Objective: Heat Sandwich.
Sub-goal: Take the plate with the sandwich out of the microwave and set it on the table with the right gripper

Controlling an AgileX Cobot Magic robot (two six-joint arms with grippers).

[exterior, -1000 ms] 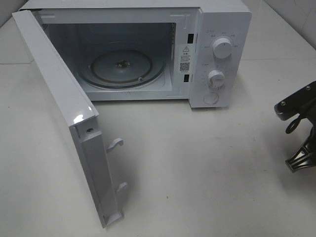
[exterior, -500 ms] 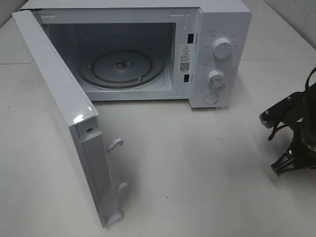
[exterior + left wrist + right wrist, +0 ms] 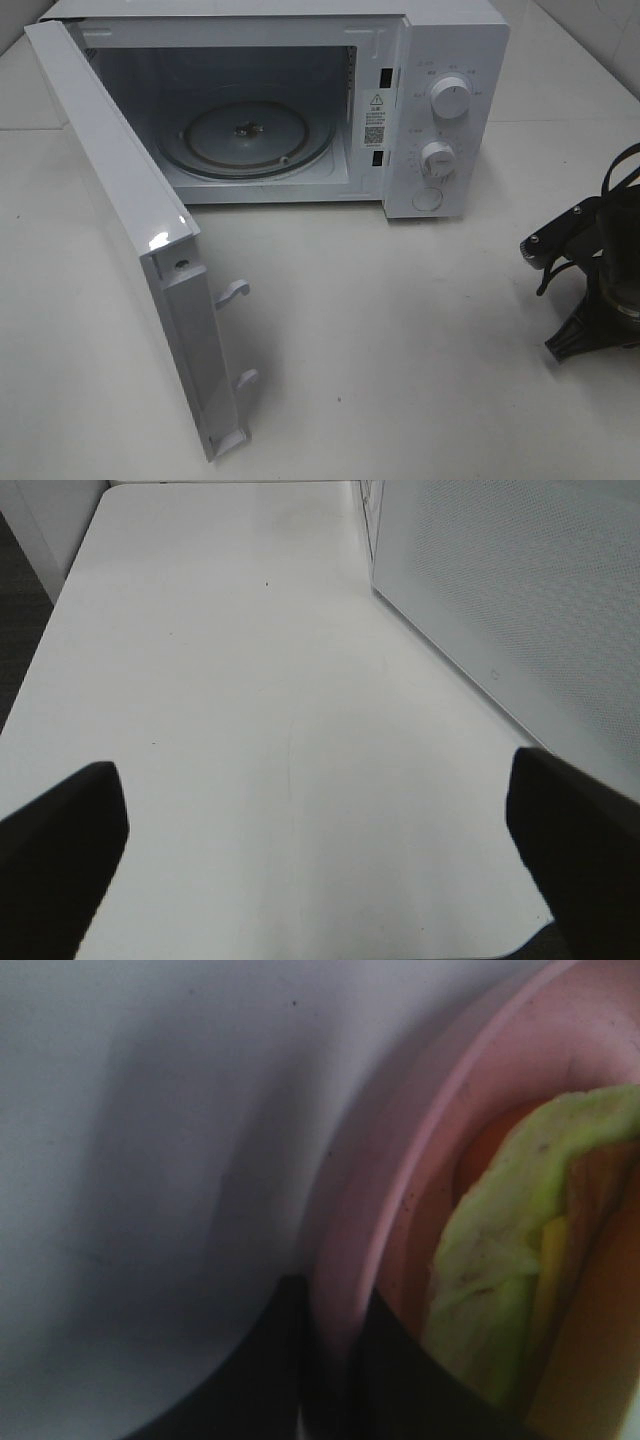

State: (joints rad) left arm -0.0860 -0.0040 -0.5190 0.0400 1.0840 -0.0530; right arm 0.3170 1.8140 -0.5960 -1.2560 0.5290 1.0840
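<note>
The pink plate's edge (image 3: 400, 1165) meets its dark shadow on the tabletop, so the plate would stay there and the robot's right gripper needs to let go of it.
In the right wrist view, the sandwich (image 3: 500, 1290), yellowish-green with a brown edge, lies on a round pink plate (image 3: 440, 1110). My right gripper (image 3: 335, 1360) is shut on the plate's rim, with one dark finger on each side of it. In the high view only the right arm (image 3: 590, 290) shows, at the right edge of the table; the plate and sandwich are hidden there. The white microwave (image 3: 450, 40) stands at the back with its door (image 3: 130, 230) swung wide open and its glass turntable (image 3: 255, 135) bare. My left gripper (image 3: 320, 860) hangs open over bare table, nothing between its fingers.
The open door juts toward the table's front left, with two latch hooks (image 3: 235, 290) on its inner edge. Its outer face (image 3: 520, 600) stands close beside my left gripper. Two knobs (image 3: 450, 100) sit on the microwave's right panel. The white table (image 3: 400, 350) lies in front of the cavity.
My right arm has moved leftward, farther into the high view, and a little toward the table's front. The microwave and its door have not moved.
</note>
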